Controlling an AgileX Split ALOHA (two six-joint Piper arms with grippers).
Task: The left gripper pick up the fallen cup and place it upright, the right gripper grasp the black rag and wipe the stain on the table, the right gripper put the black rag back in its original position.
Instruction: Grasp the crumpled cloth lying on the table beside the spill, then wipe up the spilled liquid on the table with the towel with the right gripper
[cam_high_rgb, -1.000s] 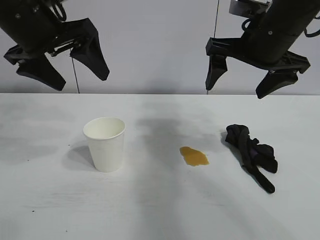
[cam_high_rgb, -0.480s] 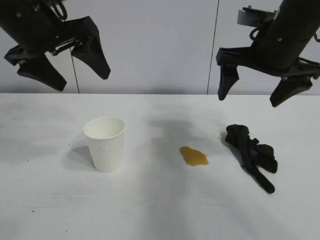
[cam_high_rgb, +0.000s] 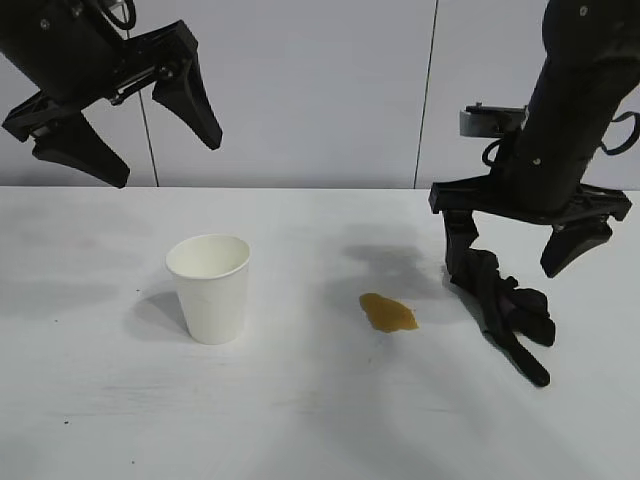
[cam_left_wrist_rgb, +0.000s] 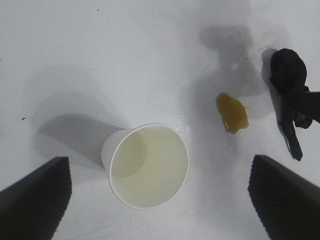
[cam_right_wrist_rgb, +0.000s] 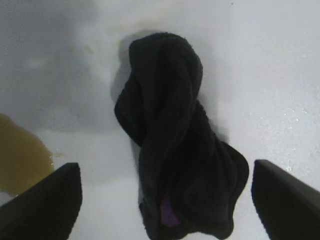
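My right gripper grabs the black rag by its fold next, to wipe the stain, since the rag has a raised fold along its middle.
The white paper cup stands upright on the white table, left of centre; the left wrist view looks down into it. My left gripper hangs open and empty, high above the cup. The amber stain lies mid-table and shows in the left wrist view and at the right wrist view's edge. The black rag lies bunched right of the stain, its thin tail toward the front. My right gripper is open just above the rag, its fingers either side of the rag.
A pale wall with a dark vertical seam runs behind the table's far edge. Bare tabletop lies in front of the cup and the stain, and between them.
My right gripper has come down from high above the table to just over the black rag, still open. The left gripper has stayed up. The cup, stain and rag have not moved.
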